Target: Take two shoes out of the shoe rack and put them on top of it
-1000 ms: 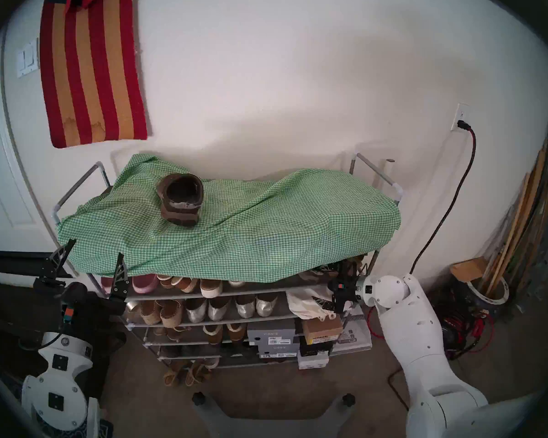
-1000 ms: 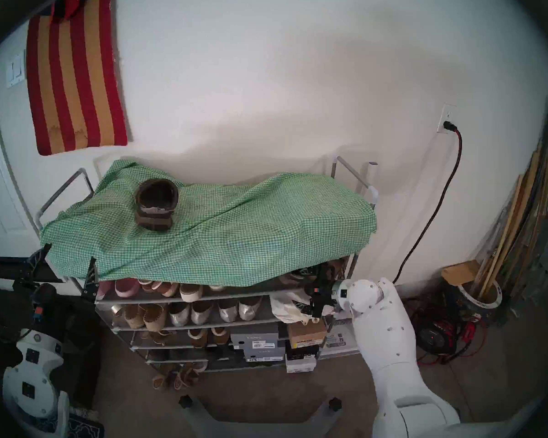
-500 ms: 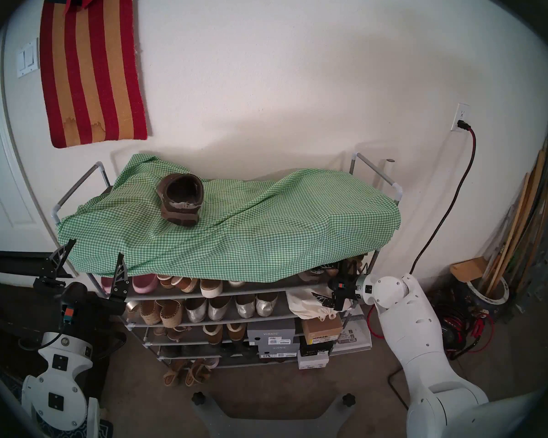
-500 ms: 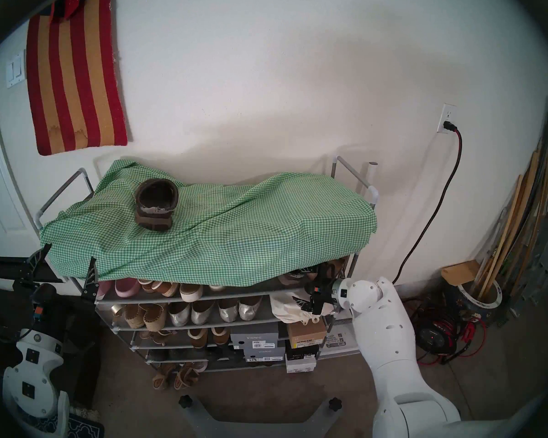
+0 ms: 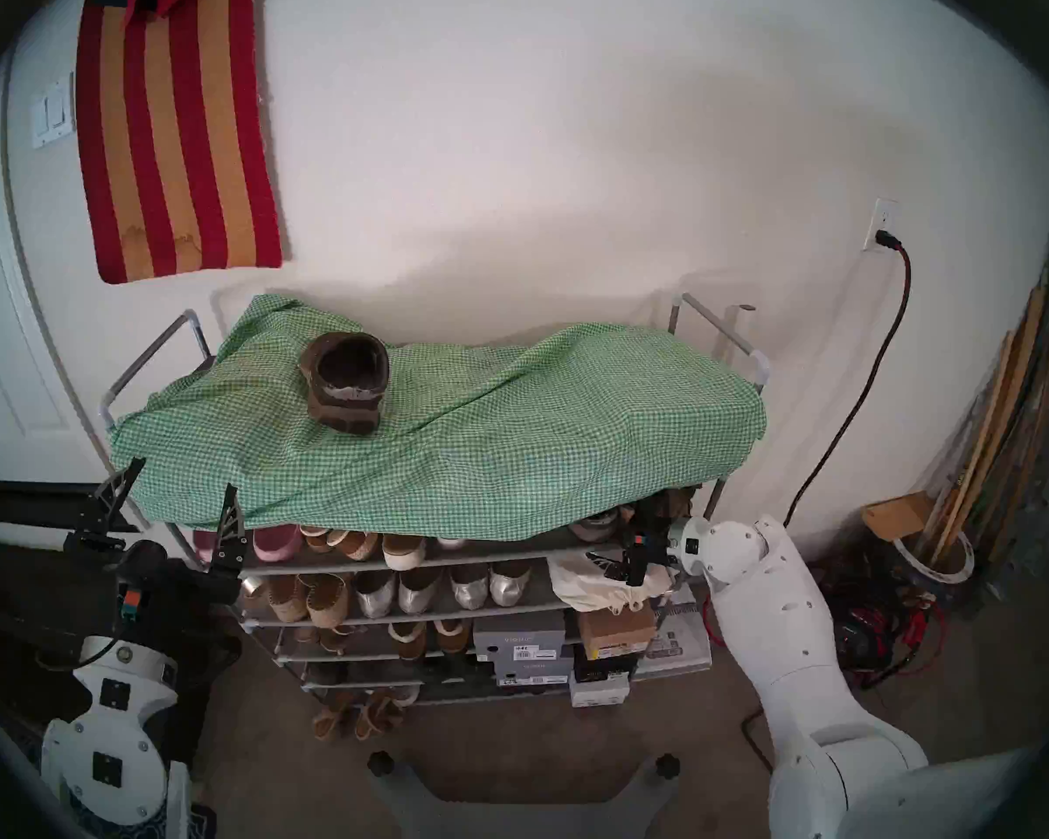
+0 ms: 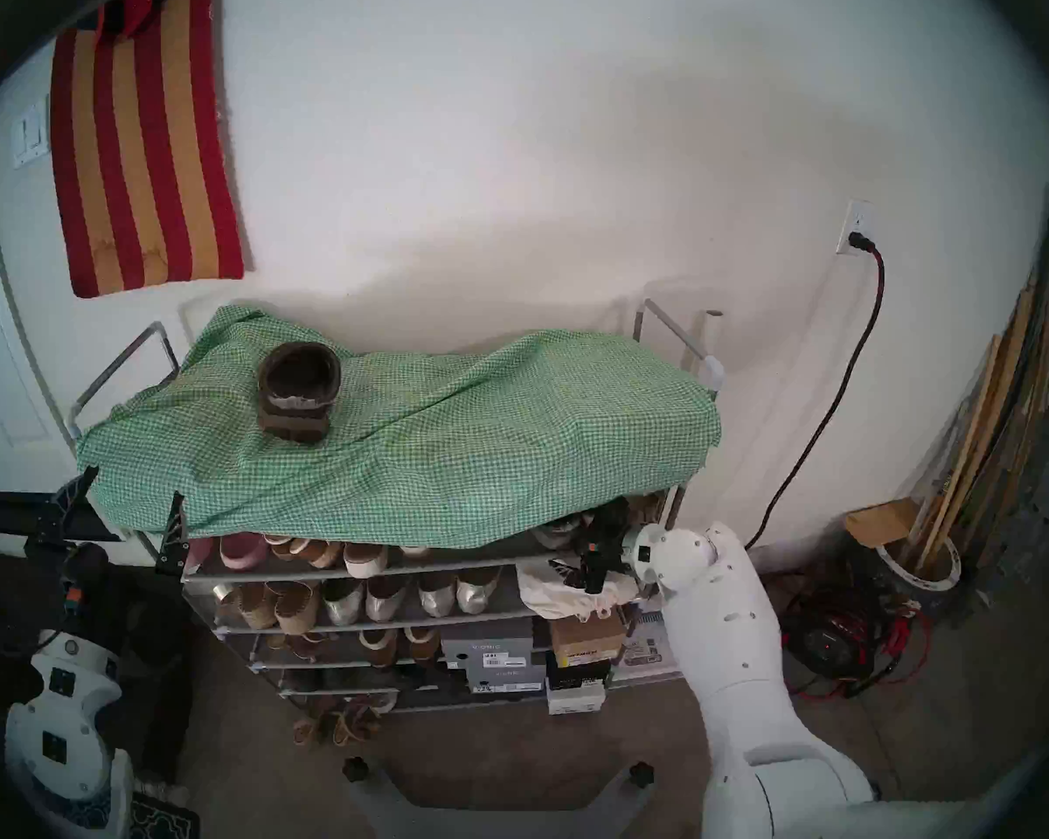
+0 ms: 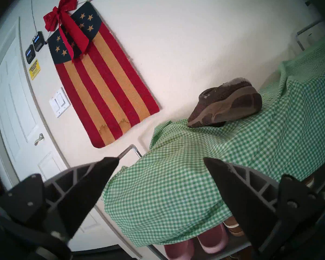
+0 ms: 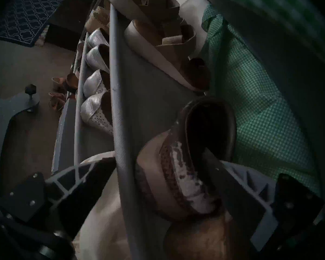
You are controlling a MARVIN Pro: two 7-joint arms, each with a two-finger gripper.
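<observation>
My right gripper will next pinch just the thin side at the clog's heel [image 8: 186, 170], because the second clog is wide across but its collar gapes open.
One dark brown clog [image 5: 346, 384] stands on the green-white gingham cloth [image 5: 510, 444] on top of the grey shoe rack [image 5: 146, 359]; it also shows in the left wrist view [image 7: 225, 105]. The second clog [image 8: 176, 169] sits on the upper shelf under the cloth, heel toward me. My right gripper [image 8: 159, 155] is open around its heel and the shelf's front rail [image 8: 118, 122], with one finger [image 8: 223, 179] inside the shoe's opening. In the head view the right gripper [image 5: 622, 535] reaches under the cloth's edge. My left gripper [image 5: 185, 474] is open and empty at the rack's left front corner.
Lower shelves hold silver flats [image 5: 443, 589], tan espadrilles [image 5: 310, 598], a white cloth bag [image 5: 595, 583] and shoe boxes [image 5: 522, 644]. A power cord [image 5: 861, 396] runs down the wall on the right. Wooden slats [image 5: 994, 456] lean in the right corner. A door is on the left.
My right gripper has moved left and slightly up, further in under the cloth toward the clog on the upper shelf. The left arm and the clog on top have not moved.
</observation>
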